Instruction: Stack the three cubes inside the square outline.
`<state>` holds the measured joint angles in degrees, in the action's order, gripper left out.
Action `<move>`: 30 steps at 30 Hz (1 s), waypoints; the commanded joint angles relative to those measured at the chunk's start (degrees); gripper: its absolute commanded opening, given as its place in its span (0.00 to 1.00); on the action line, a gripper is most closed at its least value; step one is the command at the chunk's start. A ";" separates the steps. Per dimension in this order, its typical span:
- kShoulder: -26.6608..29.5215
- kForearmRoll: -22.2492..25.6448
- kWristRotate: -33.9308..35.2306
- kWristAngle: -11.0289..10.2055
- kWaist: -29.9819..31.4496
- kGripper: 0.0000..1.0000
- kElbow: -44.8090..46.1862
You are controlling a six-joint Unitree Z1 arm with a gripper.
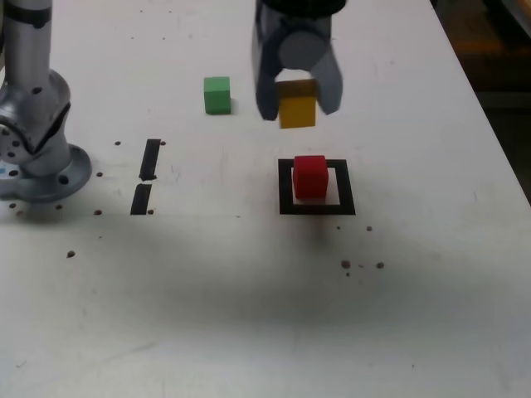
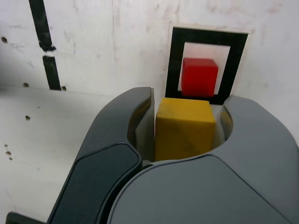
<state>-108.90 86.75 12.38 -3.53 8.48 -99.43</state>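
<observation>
The yellow cube hangs above and short of the red cube (image 1: 310, 176) in the exterior view. My gripper should lower the yellow cube (image 1: 297, 109) about 8 cm and move it about 3 cm across, over the red cube, before releasing it.
A yellow cube (image 1: 297, 109) (image 2: 184, 129) hangs in the air, and my gripper (image 1: 297, 104) (image 2: 184, 116) is shut on it. Just in front of it and lower, a red cube (image 1: 310, 176) (image 2: 199, 76) sits on the table inside the black square outline (image 1: 286, 191) (image 2: 175, 60). The held cube is high up, nearly over the red cube but a little to its left. A green cube (image 1: 217, 94) rests on the table, farther back toward the exterior view's left, apart from the others; the wrist view does not show it.
Two short black strips (image 1: 146, 176) (image 2: 46, 46) lie on the white table toward the exterior view's left. The arm's grey base (image 1: 37, 124) stands at the far left. Small dark specks (image 1: 361, 265) dot the table. The table's right edge (image 1: 485, 124) borders a dark floor.
</observation>
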 commanded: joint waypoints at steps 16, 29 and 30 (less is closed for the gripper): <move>-5.72 -0.85 -0.95 -3.54 0.14 0.05 0.48; -7.77 -3.57 -1.17 -3.50 0.29 0.05 1.75; -7.83 -3.73 -1.23 -3.52 0.31 0.05 1.69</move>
<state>-116.43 83.20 11.27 -6.96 8.60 -97.61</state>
